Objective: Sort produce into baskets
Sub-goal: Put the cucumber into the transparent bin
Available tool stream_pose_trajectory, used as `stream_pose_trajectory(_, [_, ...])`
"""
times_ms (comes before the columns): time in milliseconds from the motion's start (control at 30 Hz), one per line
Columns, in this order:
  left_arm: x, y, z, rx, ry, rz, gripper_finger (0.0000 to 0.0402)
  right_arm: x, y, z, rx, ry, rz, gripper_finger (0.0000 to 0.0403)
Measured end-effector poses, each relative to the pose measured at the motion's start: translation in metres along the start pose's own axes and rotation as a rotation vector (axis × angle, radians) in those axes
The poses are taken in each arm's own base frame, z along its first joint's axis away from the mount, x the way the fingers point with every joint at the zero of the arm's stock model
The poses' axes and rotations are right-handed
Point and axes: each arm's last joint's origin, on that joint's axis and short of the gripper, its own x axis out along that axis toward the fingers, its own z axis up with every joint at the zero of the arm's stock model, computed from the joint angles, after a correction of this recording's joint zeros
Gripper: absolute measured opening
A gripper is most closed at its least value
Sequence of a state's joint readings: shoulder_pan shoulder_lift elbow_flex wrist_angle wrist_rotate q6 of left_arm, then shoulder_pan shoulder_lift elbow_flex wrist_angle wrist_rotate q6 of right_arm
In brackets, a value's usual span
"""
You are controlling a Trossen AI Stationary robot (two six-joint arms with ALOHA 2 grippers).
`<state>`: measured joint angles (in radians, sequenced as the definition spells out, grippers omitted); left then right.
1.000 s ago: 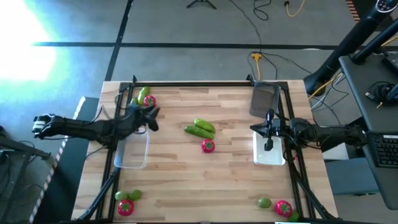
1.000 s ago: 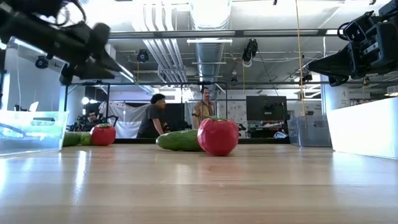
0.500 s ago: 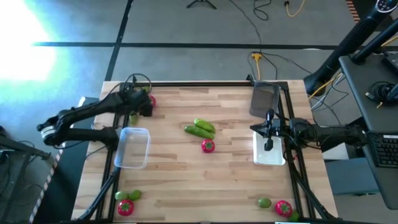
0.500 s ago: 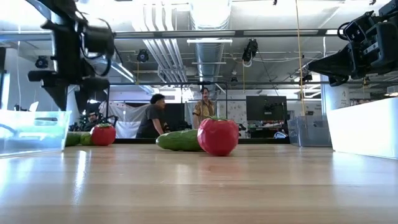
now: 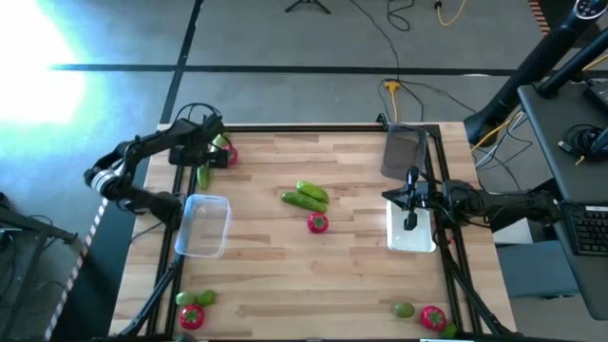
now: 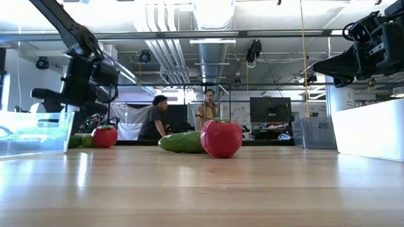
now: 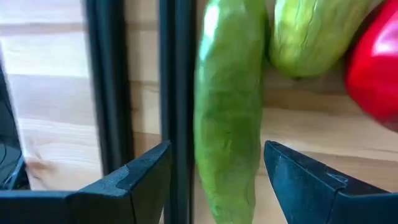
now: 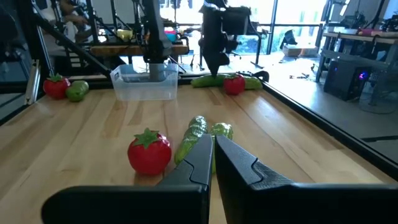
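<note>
The left gripper's fingers are still above the green cucumber [image 5: 202,177], so it isn't time to close yet. The left gripper needs to go down first and then close on the cucumber.
At the table's far left corner lie a green cucumber [image 5: 202,177], another green piece [image 5: 220,142] and a red tomato [image 5: 229,155]. My left gripper [image 5: 202,163] hangs over them, pointing down and open. In the left wrist view its fingers [image 7: 214,149] stand on either side of the cucumber [image 7: 227,112], with a gap on each side. The green piece [image 7: 311,31] and the tomato [image 7: 376,68] lie just beyond. My right gripper [image 5: 410,220] is shut and empty above the whitish basket [image 5: 410,239] at the right.
A clear basket [image 5: 202,226] stands at the left and a dark grey basket [image 5: 404,152] at the far right. Two cucumbers [image 5: 306,196] and a tomato [image 5: 317,223] lie mid-table. A lime and a tomato lie at each near corner [image 5: 193,309] [image 5: 420,314]. A black frame rail [image 7: 112,87] runs beside the cucumber.
My left gripper has gone from over the clear basket toward the table's far left corner. It has tipped to point down and come down over the cucumber there. No produce has moved.
</note>
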<state>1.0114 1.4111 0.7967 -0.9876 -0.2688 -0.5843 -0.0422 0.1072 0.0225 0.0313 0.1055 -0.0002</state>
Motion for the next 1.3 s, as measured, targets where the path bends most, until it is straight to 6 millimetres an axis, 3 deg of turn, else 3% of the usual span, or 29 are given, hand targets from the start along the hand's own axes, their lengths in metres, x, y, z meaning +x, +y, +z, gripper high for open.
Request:
stream_pose_trajectory(433, [0.038, -0.021, 0.005, 0.045, 0.156, 0.009, 0.0237, 0.000, 0.000, 0.000, 0.000, 0.000, 0.000, 0.0013])
stream_pose_trajectory(700, [0.031, -0.024, 0.001, 0.092, 0.097, 0.005, 0.0211, 0.000, 0.000, 0.000, 0.000, 0.000, 0.001, 0.0013])
stream_pose_trajectory(867, [0.017, -0.021, -0.003, 0.126, 0.045, -0.047, 0.0168, 0.000, 0.000, 0.000, 0.000, 0.000, 0.000, 0.0013])
stream_pose_trajectory(1033, [-0.008, -0.016, -0.013, 0.151, -0.010, -0.107, 0.0158, 0.000, 0.000, 0.000, 0.000, 0.000, 0.001, 0.0013])
stream_pose_trajectory(1200, [-0.055, -0.002, -0.029, 0.191, -0.053, -0.157, 0.0161, 0.000, 0.000, 0.000, 0.000, 0.000, 0.000, 0.0013])
stream_pose_trajectory(1300, [-0.083, -0.001, -0.045, 0.160, -0.098, -0.292, 0.0162, 0.000, 0.000, 0.000, 0.000, 0.000, 0.000, 0.0013])
